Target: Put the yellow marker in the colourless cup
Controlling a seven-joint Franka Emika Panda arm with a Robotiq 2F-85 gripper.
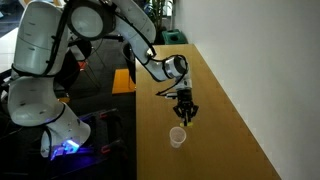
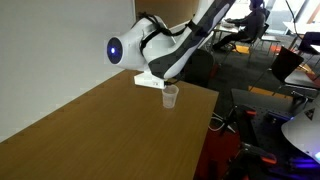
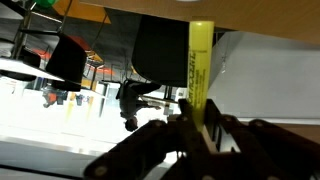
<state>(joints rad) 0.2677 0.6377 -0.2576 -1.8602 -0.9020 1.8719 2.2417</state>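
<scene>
The yellow marker hangs beside the colourless cup's rim [image 1: 177, 131], so I need to lower it about 8 cm and move it about 2 cm back toward my base, into the cup's opening, before my gripper releases it.
In the wrist view my gripper [image 3: 197, 128] is shut on the yellow marker [image 3: 200, 60], which sticks out lengthwise from between the fingers. In an exterior view my gripper [image 1: 186, 113] hangs above the wooden table [image 1: 225, 120], a little behind and above the colourless cup [image 1: 177, 136], which stands upright near the table's edge. In an exterior view the cup [image 2: 170, 96] shows just below the arm's wrist; the fingers themselves are hidden there. In the first exterior view the marker shows yellow between the fingertips; in the second it is hidden behind the arm.
The table [image 2: 110, 130] runs along a white wall [image 2: 50, 50]. Beyond the table's edge are the robot's base [image 1: 70, 141], chairs and office equipment [image 2: 280, 70].
</scene>
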